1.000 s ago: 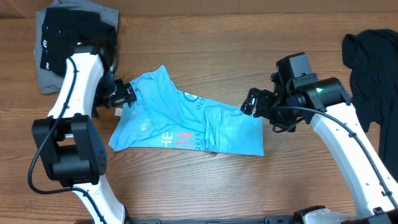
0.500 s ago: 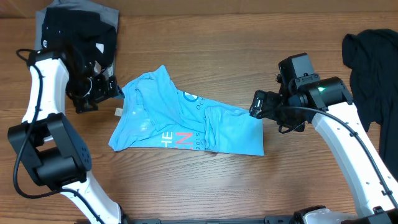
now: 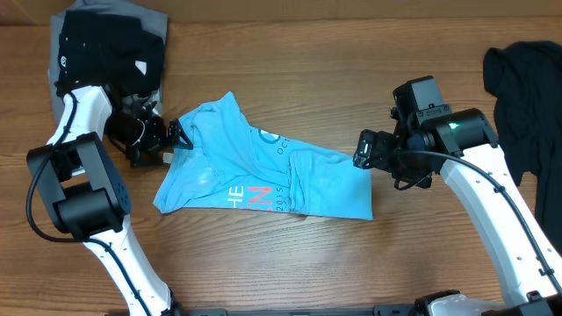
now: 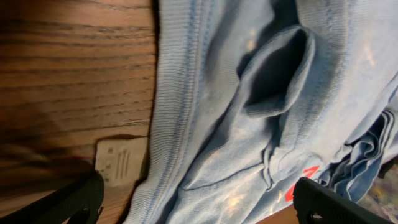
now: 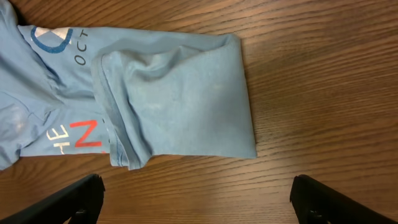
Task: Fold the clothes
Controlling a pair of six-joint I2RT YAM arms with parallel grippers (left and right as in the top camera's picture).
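My left gripper is to pick up the light-blue T-shirt (image 3: 263,171) next by its edge beside the white tag. It will fold that end of the T-shirt over the T-shirt's folded end.
A crumpled light-blue T-shirt (image 3: 263,171) with white and pink-red lettering lies mid-table. My left gripper (image 3: 173,138) is open at the shirt's left edge. In the left wrist view the blue fabric (image 4: 261,112) and its white tag (image 4: 121,160) lie between the two spread fingertips (image 4: 74,202). My right gripper (image 3: 362,149) hovers open just off the shirt's right end. Its wrist view shows the folded end of the shirt (image 5: 168,93) ahead, with bare wood between the fingertips (image 5: 329,199).
A black garment (image 3: 527,96) is heaped at the table's right edge. Black and grey garments (image 3: 105,44) are stacked at the back left, close behind the left arm. Bare wood runs along the front of the table (image 3: 290,263).
The left arm swung out to the left, away from the shirt, then brought its gripper back to the shirt's left edge. The right gripper shifted slightly right. The shirt stayed put.
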